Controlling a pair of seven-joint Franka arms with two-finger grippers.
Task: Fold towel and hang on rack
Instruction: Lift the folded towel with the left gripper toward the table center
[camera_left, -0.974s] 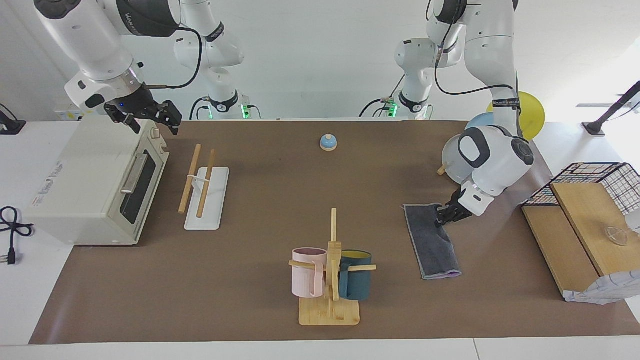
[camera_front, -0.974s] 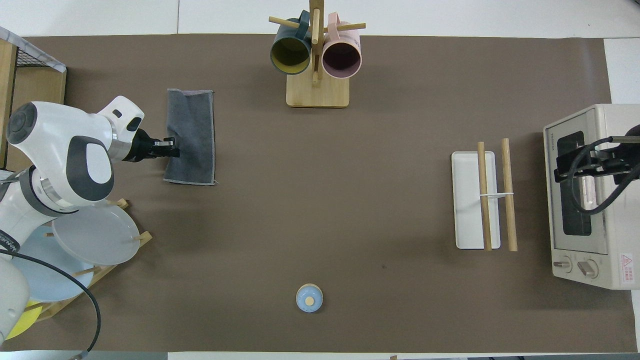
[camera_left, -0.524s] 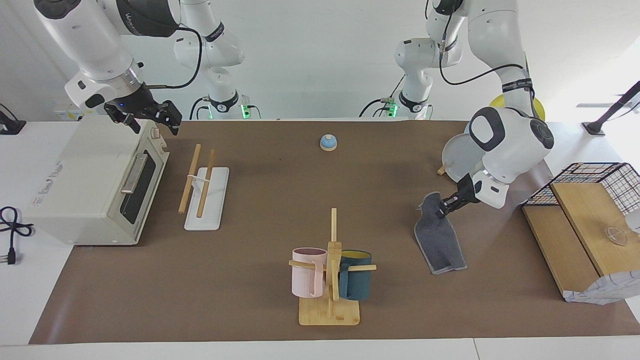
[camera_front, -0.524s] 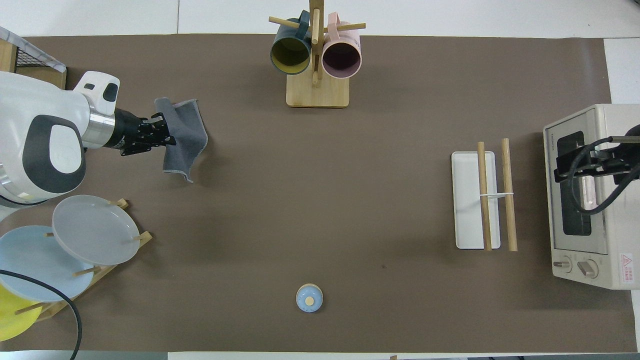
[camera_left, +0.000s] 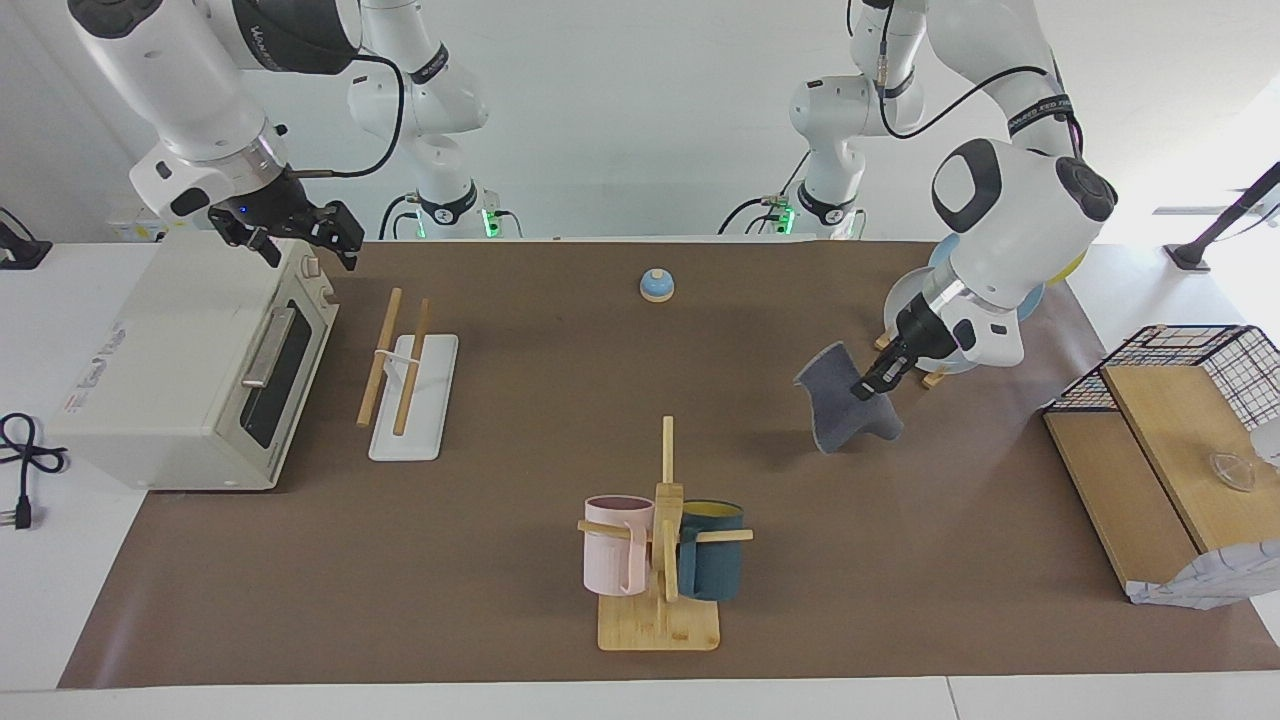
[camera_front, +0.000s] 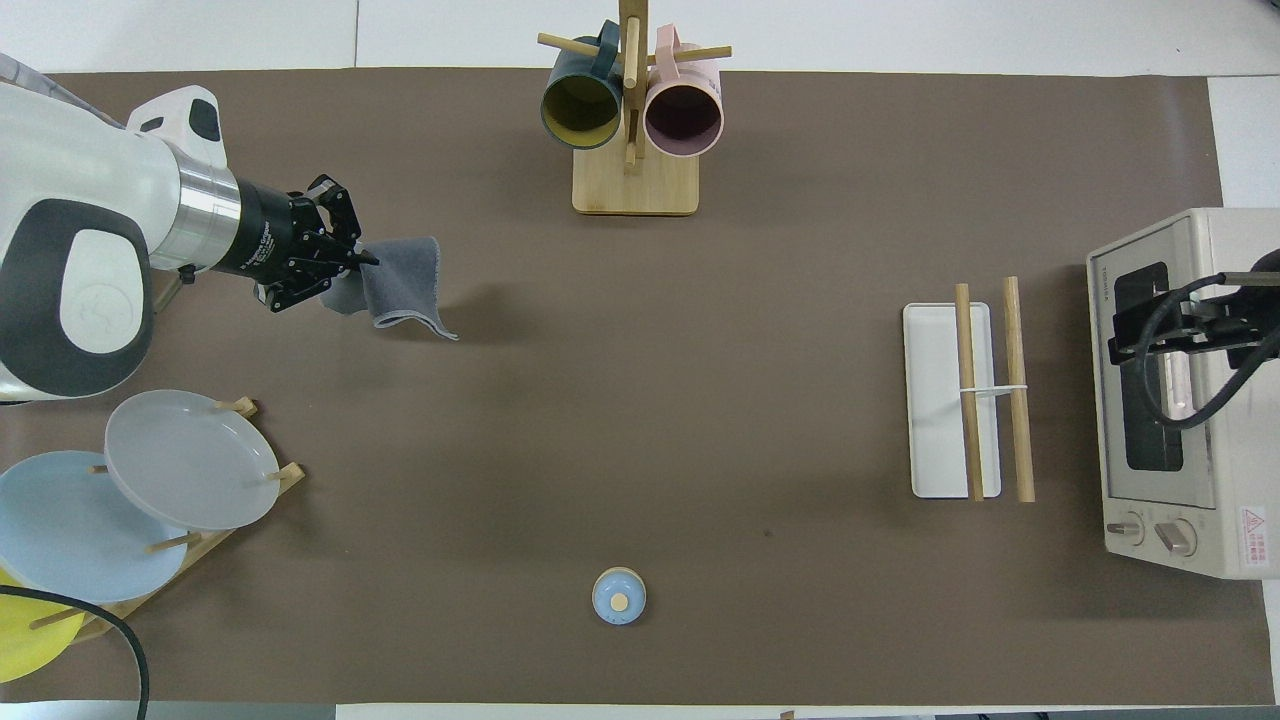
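Note:
I next need my right gripper to grab the folded towel by its loose hanging edge to hang it over the rack's wooden rods.
The towel hangs folded and dark grey in the air over the brown mat at the left arm's end of the table. My left gripper is shut on its upper edge, and the cloth droops below the fingers clear of the mat. The rack, two light wooden rods over a flat white base, stands at the right arm's end, beside the toaster oven. My right gripper waits open above the oven's top with nothing between its fingers.
A wooden peg stand with a pink and a dark teal mug stands mid-table, farther from the robots. A small blue bell sits near the robots. Toaster oven, plate stand, and wire basket on wooden boards line the ends.
My left gripper has lifted the towel off the mat and carried it toward the table's middle; the cloth went from lying flat to hanging free. The right arm has not moved.

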